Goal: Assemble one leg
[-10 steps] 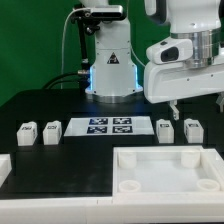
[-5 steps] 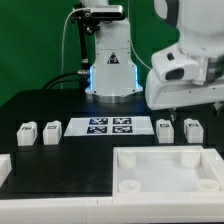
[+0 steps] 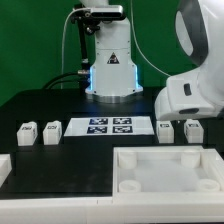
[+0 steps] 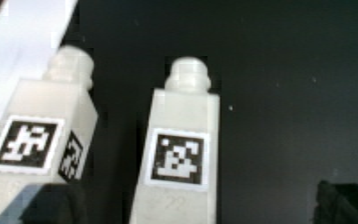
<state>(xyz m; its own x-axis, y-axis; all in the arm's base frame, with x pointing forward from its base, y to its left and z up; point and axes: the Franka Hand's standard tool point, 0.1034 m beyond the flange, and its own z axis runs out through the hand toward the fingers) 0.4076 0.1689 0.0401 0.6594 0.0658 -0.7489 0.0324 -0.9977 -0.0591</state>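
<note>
The white leg's rounded end has to stay free to go into the panel's socket, so the robot's gripper needs to grab the leg by its tagged body [image 4: 176, 168] next.
Four white legs with tag marks lie on the black table. Two are at the exterior view's left [image 3: 27, 132] [image 3: 51, 131] and two at its right [image 3: 165, 128] [image 3: 192, 129]. The arm's white hand [image 3: 190, 97] hangs low right over the right pair and hides its own fingers there. In the wrist view two legs lie side by side [image 4: 48, 118] [image 4: 185, 130]. My gripper [image 4: 197, 204] is open, its dark fingertips [image 4: 352, 198] showing on either side of the nearer leg, apart from it. It holds nothing.
The marker board [image 3: 108, 126] lies between the two pairs of legs. The large white tray-like panel [image 3: 150, 156] with round sockets lies at the front right. A white part [image 3: 3, 168] shows at the front left edge. The robot base [image 3: 108, 65] stands behind.
The arm's hand has come down and toward the right pair of legs; it now covers the space just above them. The legs have not moved.
</note>
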